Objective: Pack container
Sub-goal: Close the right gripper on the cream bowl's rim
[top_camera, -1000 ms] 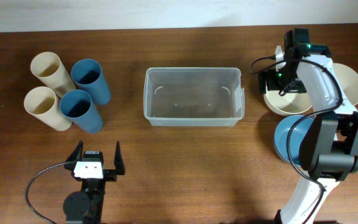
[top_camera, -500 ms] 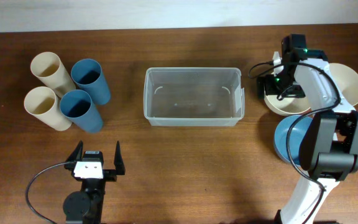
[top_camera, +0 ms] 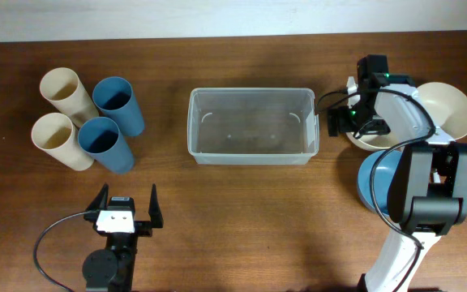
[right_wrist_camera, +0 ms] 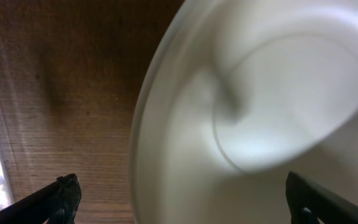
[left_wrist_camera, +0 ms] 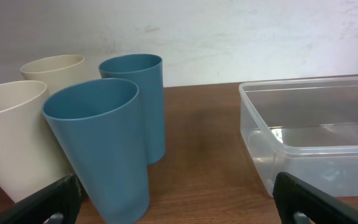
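Note:
My right gripper can close and catch the cream bowl's rim (top_camera: pixel 350 135).
The clear plastic container (top_camera: pixel 252 126) stands empty at the table's middle; it also shows at the right of the left wrist view (left_wrist_camera: pixel 316 134). My right gripper (top_camera: pixel 355 123) is open, low over the left rim of a cream bowl (top_camera: pixel 373 140), just right of the container. In the right wrist view the open fingers (right_wrist_camera: pixel 185 199) straddle that bowl's rim (right_wrist_camera: pixel 241 124), touching nothing that I can see. My left gripper (top_camera: pixel 126 204) is open and empty near the front edge, and shows the same in its wrist view (left_wrist_camera: pixel 176 205).
Two cream cups (top_camera: pixel 57 113) and two blue cups (top_camera: pixel 108 122) stand upright at the left; they are close in the left wrist view (left_wrist_camera: pixel 98 143). A second cream bowl (top_camera: pixel 452 109) and a blue bowl (top_camera: pixel 371 182) sit at the right.
My right gripper has moved slightly left and lower, over the cream bowl's left rim. The left arm has not moved.

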